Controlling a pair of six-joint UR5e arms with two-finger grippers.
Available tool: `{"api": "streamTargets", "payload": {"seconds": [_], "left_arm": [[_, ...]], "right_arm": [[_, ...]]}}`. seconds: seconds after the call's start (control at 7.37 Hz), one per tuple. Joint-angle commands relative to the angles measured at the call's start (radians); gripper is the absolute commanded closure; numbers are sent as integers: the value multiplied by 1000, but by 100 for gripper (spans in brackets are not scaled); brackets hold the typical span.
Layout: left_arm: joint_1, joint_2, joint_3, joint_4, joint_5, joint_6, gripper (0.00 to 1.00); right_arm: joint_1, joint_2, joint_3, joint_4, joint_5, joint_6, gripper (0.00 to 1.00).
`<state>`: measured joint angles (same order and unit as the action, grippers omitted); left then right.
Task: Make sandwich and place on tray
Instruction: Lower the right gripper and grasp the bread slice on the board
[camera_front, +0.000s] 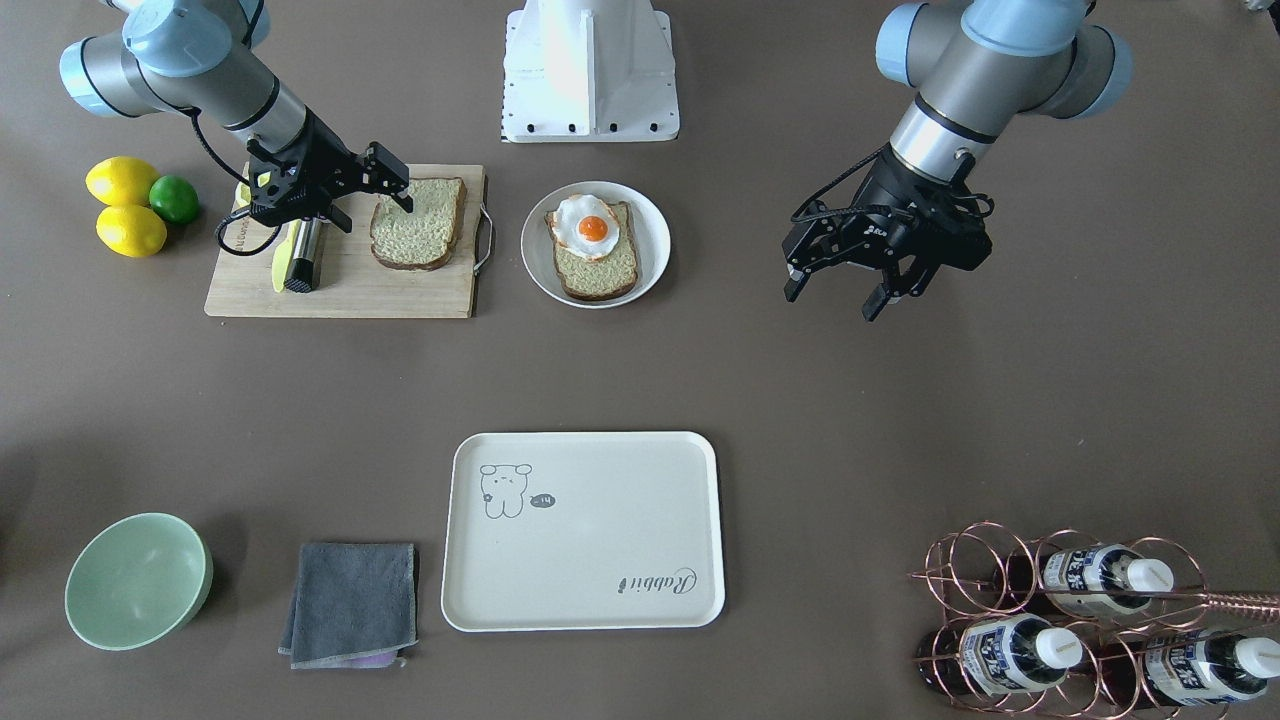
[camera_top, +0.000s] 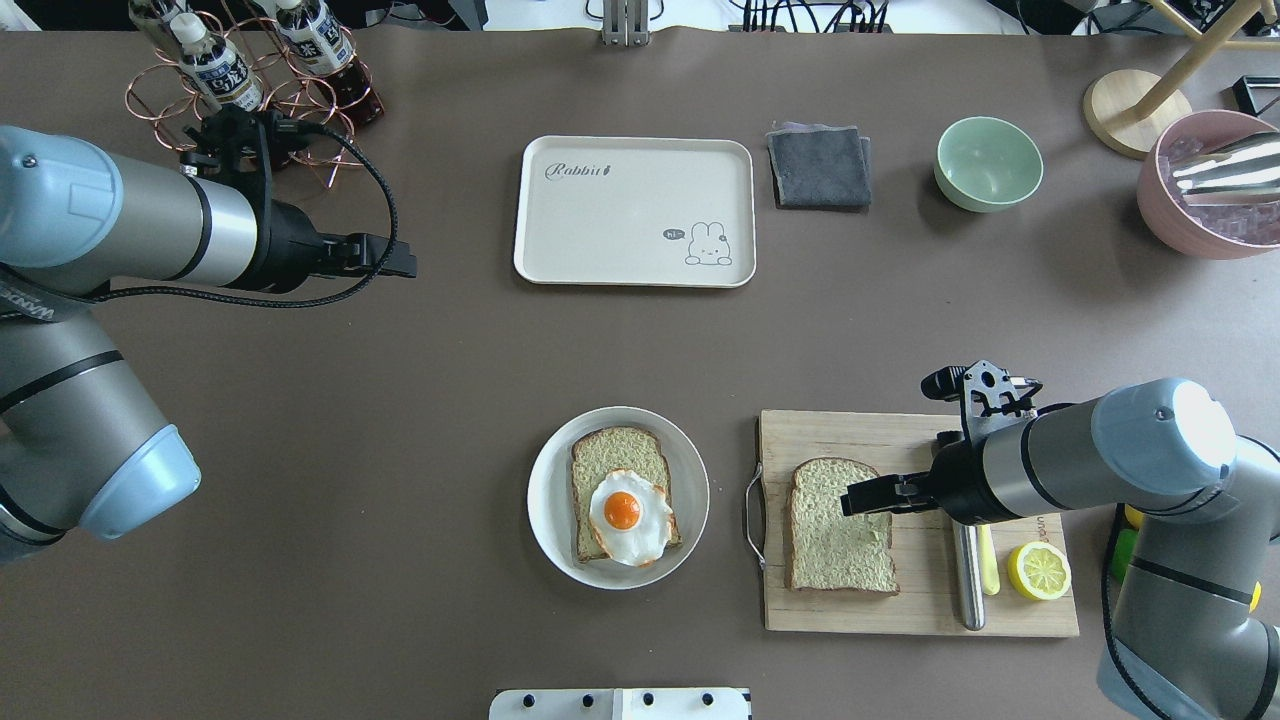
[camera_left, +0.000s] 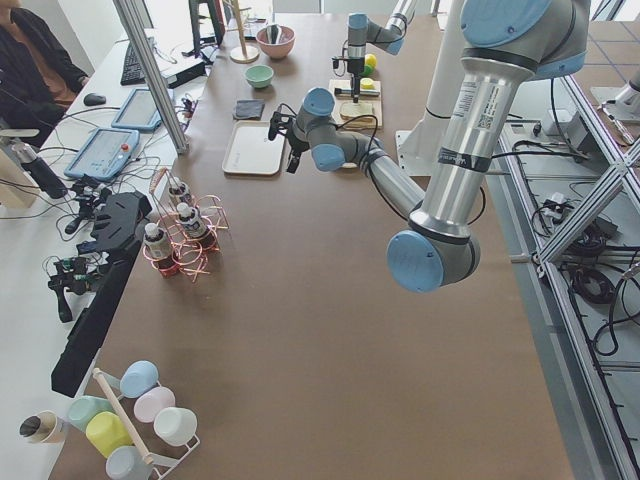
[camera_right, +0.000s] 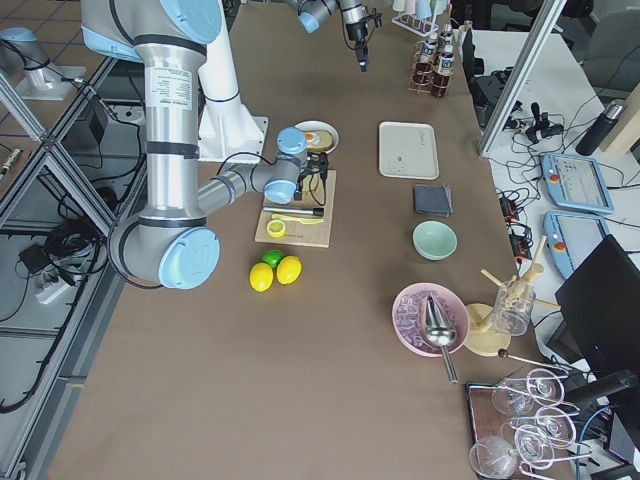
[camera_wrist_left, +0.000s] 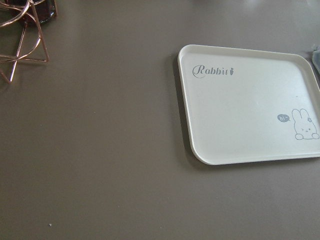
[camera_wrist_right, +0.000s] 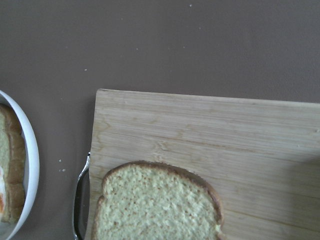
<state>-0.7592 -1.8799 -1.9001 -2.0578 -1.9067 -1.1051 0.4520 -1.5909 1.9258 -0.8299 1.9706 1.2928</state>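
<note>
The bread slice on the cutting board should go on top of the egg sandwich (camera_front: 594, 248), so my right gripper should next grab the slice by its crust edge (camera_front: 439, 182).
One bread slice (camera_front: 418, 222) lies on the wooden cutting board (camera_front: 340, 290). My right gripper (camera_front: 376, 214) hovers open and empty over that slice's edge; the slice also shows in the right wrist view (camera_wrist_right: 157, 205). A second bread slice (camera_front: 600, 272) with the fried egg (camera_front: 587, 228) on top lies on the round white plate (camera_front: 652, 240). The cream tray (camera_front: 600, 540) is bare; it also shows in the left wrist view (camera_wrist_left: 240, 120). My left gripper (camera_front: 830, 305) is open and empty above the bare table, apart from the plate.
A knife (camera_front: 300, 255) and a lemon half (camera_top: 1038, 570) lie on the board. Two lemons and a lime (camera_front: 173, 197) sit beside it. A green bowl (camera_front: 135, 580), a grey cloth (camera_front: 350, 600) and a copper bottle rack (camera_front: 1080, 620) flank the tray.
</note>
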Motion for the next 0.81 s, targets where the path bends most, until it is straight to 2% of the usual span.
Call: {"api": "streamTargets", "payload": {"seconds": [0.0, 0.14, 0.27, 0.41, 0.54, 0.68], "left_arm": [[1, 1, -5, -1, 0, -2, 2], [1, 1, -4, -1, -2, -1, 2], [1, 1, -4, -1, -2, -1, 2], [1, -1, -4, -1, -2, 1, 2], [0, -1, -2, -1, -2, 2, 2], [1, -4, -1, -1, -2, 4, 2]], "right_arm": [[-53, -14, 1, 0, -70, 46, 18], [-56, -18, 1, 0, -73, 46, 19], [-58, -20, -1, 0, -73, 46, 29], [-56, -24, 1, 0, -73, 46, 67], [-56, -24, 2, 0, -75, 46, 100], [-56, -24, 5, 0, -88, 48, 100]]}}
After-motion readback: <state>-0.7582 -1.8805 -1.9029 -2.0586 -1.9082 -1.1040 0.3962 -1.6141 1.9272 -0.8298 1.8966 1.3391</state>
